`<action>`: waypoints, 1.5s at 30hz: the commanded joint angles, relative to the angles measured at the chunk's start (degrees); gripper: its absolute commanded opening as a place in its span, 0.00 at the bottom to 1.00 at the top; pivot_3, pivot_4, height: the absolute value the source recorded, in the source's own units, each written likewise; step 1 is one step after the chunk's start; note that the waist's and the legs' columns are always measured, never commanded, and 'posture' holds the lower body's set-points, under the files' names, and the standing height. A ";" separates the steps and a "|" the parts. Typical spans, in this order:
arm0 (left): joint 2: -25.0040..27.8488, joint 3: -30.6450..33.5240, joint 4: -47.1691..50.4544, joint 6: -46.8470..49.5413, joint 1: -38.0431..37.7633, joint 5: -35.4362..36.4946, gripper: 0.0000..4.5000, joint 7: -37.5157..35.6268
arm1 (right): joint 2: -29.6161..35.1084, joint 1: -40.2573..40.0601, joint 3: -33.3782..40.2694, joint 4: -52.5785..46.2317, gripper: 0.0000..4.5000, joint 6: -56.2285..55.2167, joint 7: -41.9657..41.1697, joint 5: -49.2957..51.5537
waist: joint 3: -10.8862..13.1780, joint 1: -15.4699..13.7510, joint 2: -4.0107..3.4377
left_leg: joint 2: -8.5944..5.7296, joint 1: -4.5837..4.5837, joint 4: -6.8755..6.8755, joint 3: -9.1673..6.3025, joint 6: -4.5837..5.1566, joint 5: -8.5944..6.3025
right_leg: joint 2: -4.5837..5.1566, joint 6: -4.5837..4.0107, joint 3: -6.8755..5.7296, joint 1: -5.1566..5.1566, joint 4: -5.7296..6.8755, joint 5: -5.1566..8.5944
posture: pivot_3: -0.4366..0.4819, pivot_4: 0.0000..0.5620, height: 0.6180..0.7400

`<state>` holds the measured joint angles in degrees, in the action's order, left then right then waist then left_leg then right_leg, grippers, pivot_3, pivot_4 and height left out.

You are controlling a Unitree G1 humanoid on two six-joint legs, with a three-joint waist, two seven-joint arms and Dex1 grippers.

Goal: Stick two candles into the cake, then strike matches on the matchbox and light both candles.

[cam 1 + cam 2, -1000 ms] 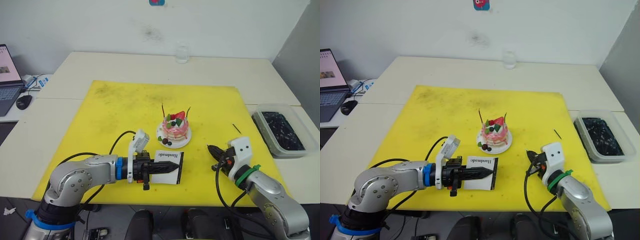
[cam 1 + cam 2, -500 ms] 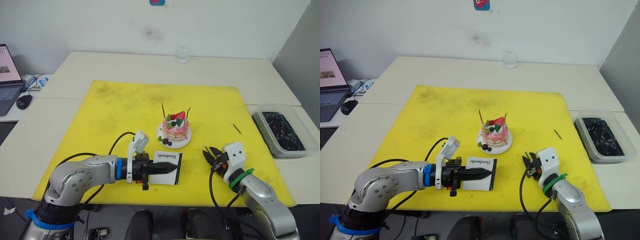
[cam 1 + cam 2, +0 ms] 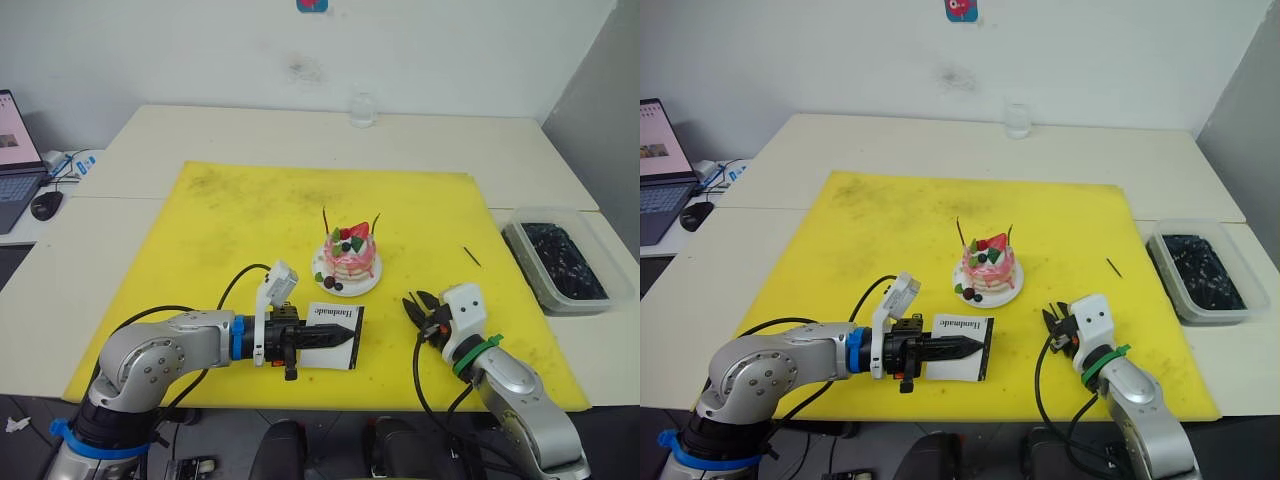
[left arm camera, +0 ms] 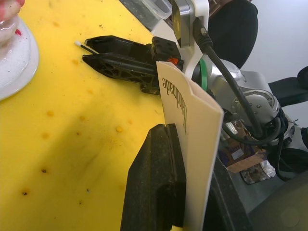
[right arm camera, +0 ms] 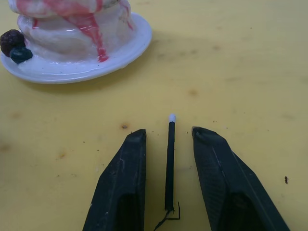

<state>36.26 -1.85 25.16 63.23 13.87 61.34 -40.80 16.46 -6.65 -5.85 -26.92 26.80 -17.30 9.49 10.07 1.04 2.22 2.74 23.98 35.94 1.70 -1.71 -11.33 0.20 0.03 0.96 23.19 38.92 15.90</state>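
Next, my right gripper grabs the match's dark stick and leaves the match's pale tip free to strike.
The cake sits on its white plate mid-mat, with two thin candles standing upright in it. My left gripper is shut on the white matchbox, gripping it on edge just in front of the cake. My right gripper is low over the mat, to the right of the matchbox. Its fingers are open, and a dark match with a pale tip lies between them, touching neither. Another match lies on the mat further right.
A yellow mat covers the table's middle. A clear tub of dark pieces stands at the right edge. A glass is at the back. A laptop and a mouse are at far left.
My right gripper has come down to the mat and opened. The left arm and matchbox have barely moved.
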 commanded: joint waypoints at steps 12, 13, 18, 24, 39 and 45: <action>0.03 0.31 1.77 -0.72 -0.02 0.26 0.00 -0.76 | -1.18 -0.36 0.51 1.11 0.01 0.33 0.46 -1.21 | 0.00 0.00 0.01 | 0.00 0.00 0.00 0.00 0.00 0.00 | 0.00 0.01 0.00 0.00 0.01 0.00 | 0.48 0.27 1.00; 0.03 0.30 1.84 -0.75 -0.14 0.23 0.00 -0.74 | -1.17 -0.54 0.51 1.04 0.01 0.28 0.39 -1.19 | 0.00 0.00 0.00 | 0.00 0.00 0.00 0.00 0.00 0.00 | 0.00 0.02 -0.01 0.00 0.01 -0.01 | 0.48 0.27 1.00; 0.01 0.33 1.37 -0.86 -0.02 -0.02 0.00 -0.80 | -1.02 -0.67 1.05 -0.65 0.01 0.72 -0.40 -0.10 | -0.01 0.00 0.01 | 0.00 0.00 0.00 -0.01 0.00 0.00 | 0.00 0.01 -0.01 0.00 0.01 -0.01 | 0.48 0.27 1.00; -0.51 0.28 -0.57 -0.43 1.59 0.14 0.00 -0.89 | 2.79 -0.61 3.22 -9.25 0.01 5.17 -3.09 2.94 | 0.00 -0.03 -0.01 | -0.01 0.03 -0.02 0.00 0.00 0.00 | 0.01 0.05 -0.02 0.01 0.00 -0.03 | 0.48 0.27 1.00; -3.26 -0.28 -8.72 4.17 8.73 2.27 0.00 -3.05 | 26.17 12.42 6.66 -28.29 0.01 20.46 -18.29 17.78 | 0.02 0.10 0.01 | -0.05 0.04 -0.01 -0.05 0.00 0.00 | -0.07 0.15 -0.08 0.02 0.00 -0.08 | 0.48 0.27 1.00; -3.77 -0.49 -8.84 4.53 9.07 1.84 0.00 -3.74 | 28.34 20.23 0.73 -27.11 0.01 22.14 -18.89 17.21 | 0.04 0.32 0.04 | -0.04 0.11 -0.02 -0.09 0.00 0.00 | -0.06 0.15 -0.11 0.02 -0.04 -0.06 | 0.48 0.27 1.00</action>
<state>32.68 -2.43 15.32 67.93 22.39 62.73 -43.46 44.13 12.69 -4.32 -53.56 49.21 -35.74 26.57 10.11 1.36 2.26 2.69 24.14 35.91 1.60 -1.71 -11.34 0.13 0.21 0.83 23.25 38.89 15.86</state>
